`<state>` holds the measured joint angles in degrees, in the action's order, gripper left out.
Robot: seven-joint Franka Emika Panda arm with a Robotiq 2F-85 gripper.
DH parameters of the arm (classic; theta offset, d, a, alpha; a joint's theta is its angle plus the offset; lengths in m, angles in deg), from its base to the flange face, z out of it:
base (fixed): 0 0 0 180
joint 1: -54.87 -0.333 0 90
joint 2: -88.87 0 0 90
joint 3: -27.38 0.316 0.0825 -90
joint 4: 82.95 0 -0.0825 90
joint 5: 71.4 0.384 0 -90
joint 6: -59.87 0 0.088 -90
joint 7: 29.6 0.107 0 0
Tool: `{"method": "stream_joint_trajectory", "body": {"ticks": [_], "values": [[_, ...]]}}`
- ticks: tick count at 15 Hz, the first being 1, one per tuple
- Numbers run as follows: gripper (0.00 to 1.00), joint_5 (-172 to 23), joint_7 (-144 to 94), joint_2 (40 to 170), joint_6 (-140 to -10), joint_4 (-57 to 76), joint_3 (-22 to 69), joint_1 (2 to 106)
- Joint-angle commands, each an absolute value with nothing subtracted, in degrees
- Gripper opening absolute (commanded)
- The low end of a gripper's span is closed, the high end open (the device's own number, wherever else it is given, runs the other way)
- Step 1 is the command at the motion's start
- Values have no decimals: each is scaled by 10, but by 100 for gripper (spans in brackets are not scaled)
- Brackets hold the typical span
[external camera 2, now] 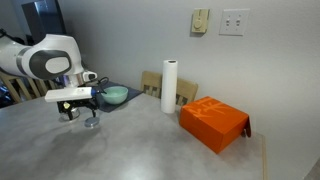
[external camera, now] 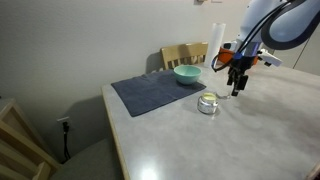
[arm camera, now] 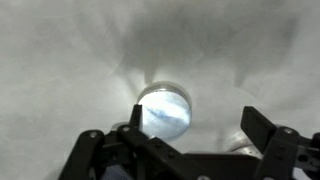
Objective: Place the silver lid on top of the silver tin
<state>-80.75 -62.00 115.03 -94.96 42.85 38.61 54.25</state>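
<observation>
The silver lid [arm camera: 163, 112] has to go on the silver tin, so next my gripper needs to grab it across its opposite outer edges and keep it flat with its bottom free.
In the wrist view a flat shiny round silver lid [arm camera: 163, 112] lies on the pale table, just inside my left finger. My gripper [arm camera: 193, 108] is open and empty above it. A second round metal shape [arm camera: 238, 143], probably the silver tin, shows partly behind my right finger. In both exterior views the silver tin [external camera: 208, 103] [external camera 2: 91, 121] stands on the table beside my gripper [external camera: 237, 88] [external camera 2: 70, 112]. The lid can be seen in both exterior views, lying on the table near the silver tin.
A teal bowl [external camera: 187, 73] [external camera 2: 115, 95] sits on a dark blue mat [external camera: 150, 93]. A wooden chair [external camera: 185, 54] stands behind the table. A paper towel roll [external camera 2: 170, 85] and an orange box [external camera 2: 213, 122] stand further along the table.
</observation>
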Motion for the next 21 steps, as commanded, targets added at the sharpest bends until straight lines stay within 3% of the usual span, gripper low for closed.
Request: {"method": "stream_joint_trajectory", "body": {"ticks": [1, 13, 21], "values": [[100, -838, -583, 1175, -985, 407, 359, 526], [100, -773, -641, 1250, -957, 339, 445, 596], [100, -870, -521, 1238, -989, 361, 342, 505]]}}
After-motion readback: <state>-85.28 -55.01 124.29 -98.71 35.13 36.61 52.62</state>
